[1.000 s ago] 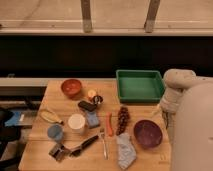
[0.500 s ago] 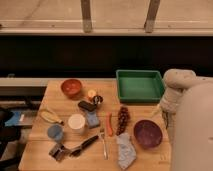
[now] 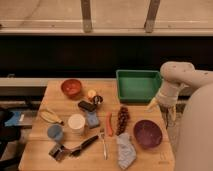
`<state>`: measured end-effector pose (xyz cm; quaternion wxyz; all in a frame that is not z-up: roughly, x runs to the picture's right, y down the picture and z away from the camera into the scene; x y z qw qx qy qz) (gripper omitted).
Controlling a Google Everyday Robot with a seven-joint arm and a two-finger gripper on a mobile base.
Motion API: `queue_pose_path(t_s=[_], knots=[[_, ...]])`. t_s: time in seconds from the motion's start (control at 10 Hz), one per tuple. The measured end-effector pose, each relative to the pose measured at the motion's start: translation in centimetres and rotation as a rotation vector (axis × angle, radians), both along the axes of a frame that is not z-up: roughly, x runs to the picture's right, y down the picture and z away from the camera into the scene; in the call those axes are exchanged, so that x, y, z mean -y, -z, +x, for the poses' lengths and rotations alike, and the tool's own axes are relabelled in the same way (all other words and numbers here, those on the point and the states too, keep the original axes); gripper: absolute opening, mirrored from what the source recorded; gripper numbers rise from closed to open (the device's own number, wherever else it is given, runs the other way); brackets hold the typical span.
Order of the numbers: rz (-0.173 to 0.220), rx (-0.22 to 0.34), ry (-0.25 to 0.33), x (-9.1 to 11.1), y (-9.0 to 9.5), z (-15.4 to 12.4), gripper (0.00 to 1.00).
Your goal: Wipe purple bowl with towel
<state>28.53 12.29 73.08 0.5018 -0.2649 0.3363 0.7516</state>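
Observation:
I need to pick up the light blue towel by its crumpled folds with my gripper next. Then it can wipe the purple bowl (image 3: 147, 133).
The purple bowl (image 3: 147, 133) sits near the table's front right corner, wide, shallow and dark maroon. Just left of it, at the front edge, the pale blue towel (image 3: 126, 150) lies crumpled and touches the front end of the grapes. My gripper (image 3: 161, 107) hangs at the end of the white arm off the table's right side, above and behind the bowl, beside the green tray. Its fingers point down, stand open and hold nothing.
A green tray (image 3: 137, 86) stands at the back right and an orange-red bowl (image 3: 71, 87) at the back left. Between them and the front lie a blue block (image 3: 92, 119), a white cup (image 3: 76, 122), a blue cup (image 3: 55, 132), a banana (image 3: 50, 116), grapes (image 3: 122, 119), a fork (image 3: 103, 145) and a black utensil (image 3: 82, 146).

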Motion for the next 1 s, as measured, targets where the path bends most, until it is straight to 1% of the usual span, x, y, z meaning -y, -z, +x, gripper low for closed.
queue_pose_path(t_s=[0.1,0.2,0.3,0.4,0.6,0.7,0.8,0.9,1.0], knots=[[0.019,0.031,0.026,1.3,0.6,-2.0,0.80],[0.035,0.078,0.063,2.1,1.1,-4.6,0.80],[0.038,0.110,0.087,2.1,1.4,-6.2,0.80],[0.040,0.153,0.124,1.7,1.8,-8.3,0.80],[0.026,0.248,0.200,-0.1,3.0,-12.8,0.80],[0.019,0.280,0.231,-1.1,3.4,-14.2,0.80],[0.008,0.322,0.277,-2.5,4.0,-16.2,0.80],[-0.016,0.356,0.307,-4.0,4.2,-17.8,0.80],[-0.047,0.381,0.338,-5.5,4.5,-19.1,0.80]])
